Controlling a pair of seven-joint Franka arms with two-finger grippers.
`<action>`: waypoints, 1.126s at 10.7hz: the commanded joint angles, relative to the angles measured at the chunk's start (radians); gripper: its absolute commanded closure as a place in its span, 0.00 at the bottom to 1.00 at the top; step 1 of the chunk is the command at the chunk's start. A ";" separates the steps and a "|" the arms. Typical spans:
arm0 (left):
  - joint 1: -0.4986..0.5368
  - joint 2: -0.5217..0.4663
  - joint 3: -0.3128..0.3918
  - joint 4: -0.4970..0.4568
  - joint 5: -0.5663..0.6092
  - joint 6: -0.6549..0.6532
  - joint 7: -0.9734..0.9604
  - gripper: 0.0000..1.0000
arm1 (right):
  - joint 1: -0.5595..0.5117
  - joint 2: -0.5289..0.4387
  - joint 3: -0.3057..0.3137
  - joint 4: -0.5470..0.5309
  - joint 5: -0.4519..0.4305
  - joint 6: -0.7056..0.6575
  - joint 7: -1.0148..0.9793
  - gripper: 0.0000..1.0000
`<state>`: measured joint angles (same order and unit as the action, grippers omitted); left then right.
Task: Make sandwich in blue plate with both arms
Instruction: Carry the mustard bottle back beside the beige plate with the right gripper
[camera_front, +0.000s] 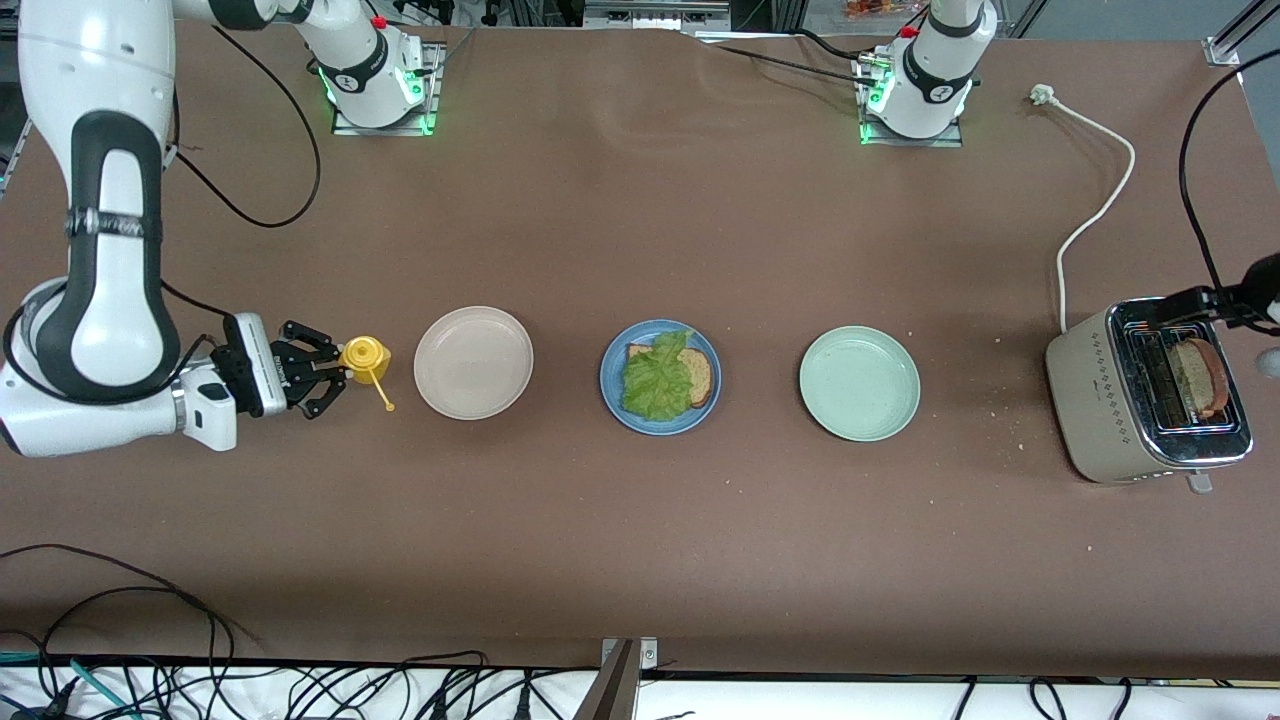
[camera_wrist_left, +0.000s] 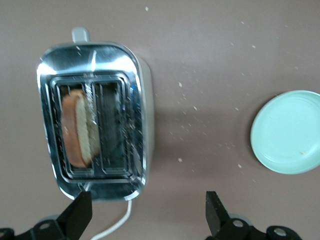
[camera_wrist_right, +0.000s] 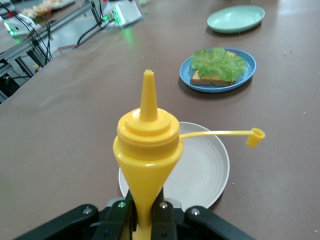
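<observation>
My left gripper grabs the toaster slice's crust edge (camera_front: 1195, 374) next, to top the sandwich in the blue plate (camera_front: 612, 400).
The blue plate (camera_front: 612, 400) holds one toast slice (camera_front: 701, 375) with a lettuce leaf (camera_front: 657, 380) on top; it also shows in the right wrist view (camera_wrist_right: 247, 76). A second toast slice (camera_front: 1200, 378) stands in a slot of the toaster (camera_front: 1095, 395), also seen in the left wrist view (camera_wrist_left: 75, 129). My left gripper (camera_wrist_left: 147, 216) is open and empty, up over the toaster (camera_wrist_left: 132, 65); in the front view it (camera_front: 1215, 303) shows at the edge. My right gripper (camera_front: 325, 378) is shut on an upright yellow squeeze bottle (camera_front: 365, 355), next to the beige plate (camera_front: 473, 362); the bottle (camera_wrist_right: 147, 150) shows in the middle of the right wrist view.
The pale green plate (camera_front: 859, 383) lies between the blue plate and the toaster. The bottle's cap (camera_wrist_right: 255, 136) hangs open on its strap. The toaster's white cord (camera_front: 1095, 215) runs toward the left arm's base. Crumbs lie around the toaster.
</observation>
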<state>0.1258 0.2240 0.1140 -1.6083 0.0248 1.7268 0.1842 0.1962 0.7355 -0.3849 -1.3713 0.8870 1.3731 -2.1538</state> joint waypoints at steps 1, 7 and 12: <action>0.057 0.081 -0.008 0.048 0.030 0.039 0.061 0.00 | -0.081 0.111 0.015 0.015 0.118 -0.089 -0.170 0.87; 0.155 0.204 -0.008 0.048 0.044 0.125 0.167 0.00 | -0.146 0.216 0.018 0.014 0.138 -0.100 -0.302 0.86; 0.155 0.218 -0.008 0.048 0.055 0.126 0.170 0.53 | -0.156 0.211 0.017 0.023 0.162 -0.101 -0.288 0.00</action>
<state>0.2769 0.4262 0.1121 -1.5915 0.0425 1.8605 0.3400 0.0611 0.9510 -0.3787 -1.3693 1.0333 1.2929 -2.4470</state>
